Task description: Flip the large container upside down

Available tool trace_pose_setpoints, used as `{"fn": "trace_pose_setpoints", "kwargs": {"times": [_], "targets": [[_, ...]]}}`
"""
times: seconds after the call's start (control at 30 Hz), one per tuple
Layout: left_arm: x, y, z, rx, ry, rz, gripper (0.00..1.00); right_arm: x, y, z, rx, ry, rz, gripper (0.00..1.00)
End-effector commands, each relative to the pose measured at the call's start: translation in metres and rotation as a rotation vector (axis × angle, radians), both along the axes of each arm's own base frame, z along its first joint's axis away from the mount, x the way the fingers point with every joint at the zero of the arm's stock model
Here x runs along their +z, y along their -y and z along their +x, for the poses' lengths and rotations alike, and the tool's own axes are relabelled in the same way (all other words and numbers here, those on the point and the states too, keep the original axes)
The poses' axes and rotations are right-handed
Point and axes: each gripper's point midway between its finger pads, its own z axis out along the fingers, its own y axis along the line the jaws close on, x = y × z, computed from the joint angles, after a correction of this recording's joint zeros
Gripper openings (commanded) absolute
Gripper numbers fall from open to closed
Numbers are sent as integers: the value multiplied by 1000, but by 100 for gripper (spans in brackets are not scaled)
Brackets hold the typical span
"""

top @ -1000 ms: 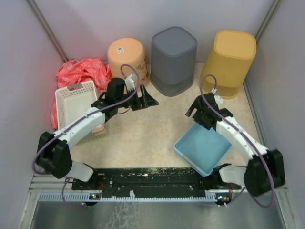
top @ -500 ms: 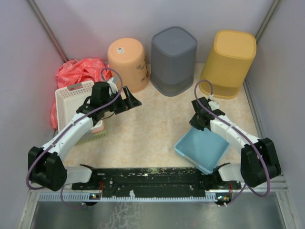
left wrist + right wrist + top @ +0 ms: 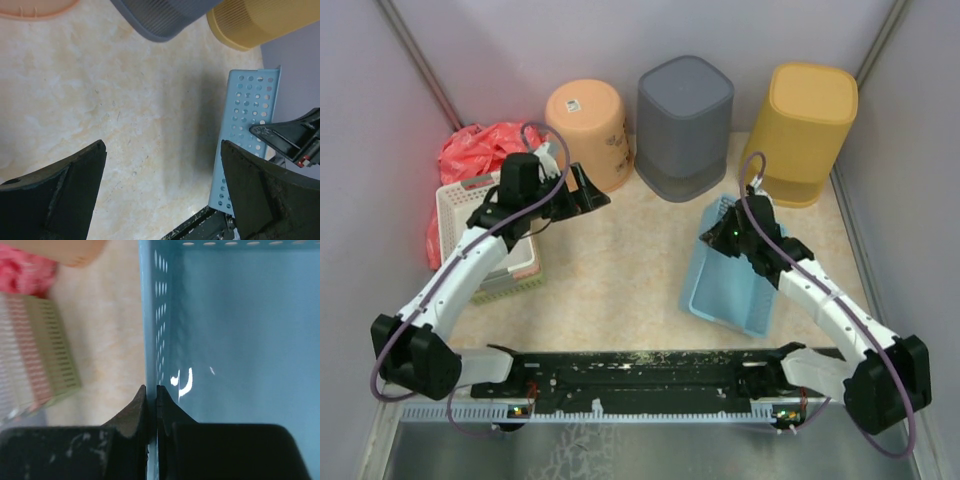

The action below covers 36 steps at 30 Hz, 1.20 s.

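Note:
The basket would fall back unturned if my right gripper opened now. I should move that gripper about 8 cm to the left and about 2 cm up first to tip the basket over, then let go.
The large container (image 3: 735, 285) is a shallow light-blue basket with rows of holes in its walls. It stands tilted up on one edge at the right of the table. My right gripper (image 3: 726, 234) is shut on its upper wall; in the right wrist view the gripper (image 3: 151, 390) pinches the thin blue rim, with the basket's inside (image 3: 240, 340) to its right. My left gripper (image 3: 592, 192) hovers open near the orange bucket, well left of the basket. In the left wrist view it (image 3: 162, 150) holds nothing, and the basket's perforated wall (image 3: 247, 120) shows at the right.
An orange bucket (image 3: 588, 128), a grey bin (image 3: 683, 120) and a yellow bin (image 3: 807, 125) stand upside down along the back wall. A red plastic bag (image 3: 485, 150) and a white basket (image 3: 475, 205) stacked on a green one (image 3: 510, 285) sit at the left. Walls close in on three sides.
My right gripper has shut on the blue basket's wall and lifted it from lying flat to tilted on edge. My left arm has drawn back to the left, still open.

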Motion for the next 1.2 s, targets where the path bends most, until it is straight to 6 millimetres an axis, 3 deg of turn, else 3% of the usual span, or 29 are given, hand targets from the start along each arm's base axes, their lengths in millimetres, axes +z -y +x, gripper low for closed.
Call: {"fn": "trace_pose_setpoints", "kwargs": {"times": [0.0, 0.07, 0.17, 0.3, 0.4, 0.47, 0.6, 0.8, 0.9, 1.0, 1.03, 1.17], "targets": [[47, -20, 3, 38, 97, 40, 100, 113, -71, 14, 296, 358, 327, 0], [60, -29, 3, 59, 113, 56, 100, 136, -96, 6, 427, 411, 480, 0], [88, -42, 4, 107, 175, 66, 100, 175, -120, -10, 563, 482, 760, 0], [118, -62, 1, 194, 254, 71, 100, 219, -124, -31, 697, 589, 1041, 0], [126, -69, -1, 223, 282, 77, 100, 226, -118, -38, 742, 578, 1243, 0], [124, -69, -1, 219, 280, 78, 100, 211, -119, -34, 742, 498, 1326, 0], [114, -65, -1, 198, 254, 72, 100, 176, -122, -30, 701, 436, 1283, 0], [105, -61, 0, 179, 235, 68, 100, 107, -126, -26, 626, 255, 1225, 0], [105, -60, 0, 172, 236, 71, 100, 82, -115, -27, 580, 215, 1183, 0], [102, -59, -1, 160, 229, 74, 100, 66, -91, -25, 529, 217, 1137, 0], [101, -58, -1, 153, 227, 73, 100, 61, -81, -24, 511, 218, 1122, 5], [93, -51, -1, 115, 205, 62, 100, 34, -42, -18, 409, 189, 1073, 46]]}}
